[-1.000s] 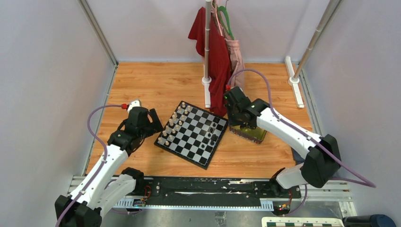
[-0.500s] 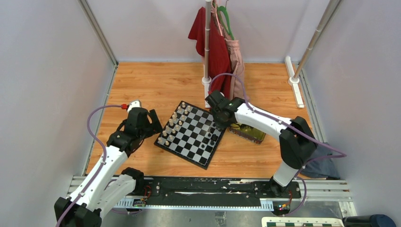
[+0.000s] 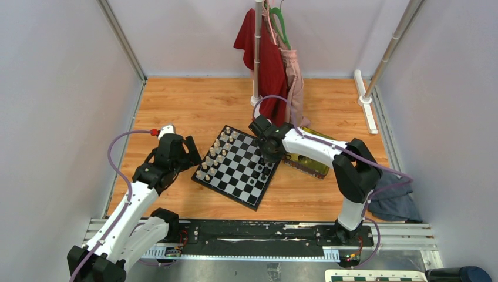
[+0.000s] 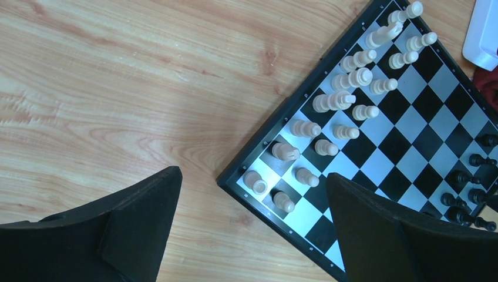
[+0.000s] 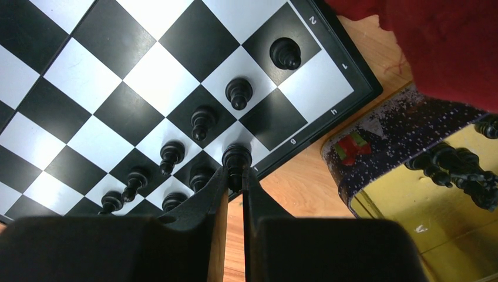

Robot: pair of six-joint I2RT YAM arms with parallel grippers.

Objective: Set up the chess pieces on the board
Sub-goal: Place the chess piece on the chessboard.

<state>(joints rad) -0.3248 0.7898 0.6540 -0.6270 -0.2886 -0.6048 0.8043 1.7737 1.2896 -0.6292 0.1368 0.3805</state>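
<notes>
The base of the black chess piece is within the white square by the g, so the piece would stand there if I opened. My right gripper should release it now.
The chequered board (image 3: 238, 167) lies tilted on the wooden table, with cream pieces along its left side and several black chess pieces (image 3: 264, 171) along its right side. My right gripper (image 5: 235, 174) is shut on a black chess piece (image 5: 236, 158) and holds it over the board's right edge (image 5: 329, 117), beside other black pieces (image 5: 199, 122). More black pieces (image 5: 455, 167) lie in the gold tin. My left gripper (image 4: 252, 194) is open and empty, above the board's near left corner (image 4: 258, 197).
A gold tin tray (image 3: 308, 161) sits right of the board. A clothes stand with red and pink garments (image 3: 271, 59) rises behind it. A white stand foot (image 3: 366, 108) lies at the back right. A grey cloth (image 3: 396, 202) lies near the right arm's base.
My right gripper has swung left from above the tin to the board's right edge, carrying a black piece. The left arm has not moved.
</notes>
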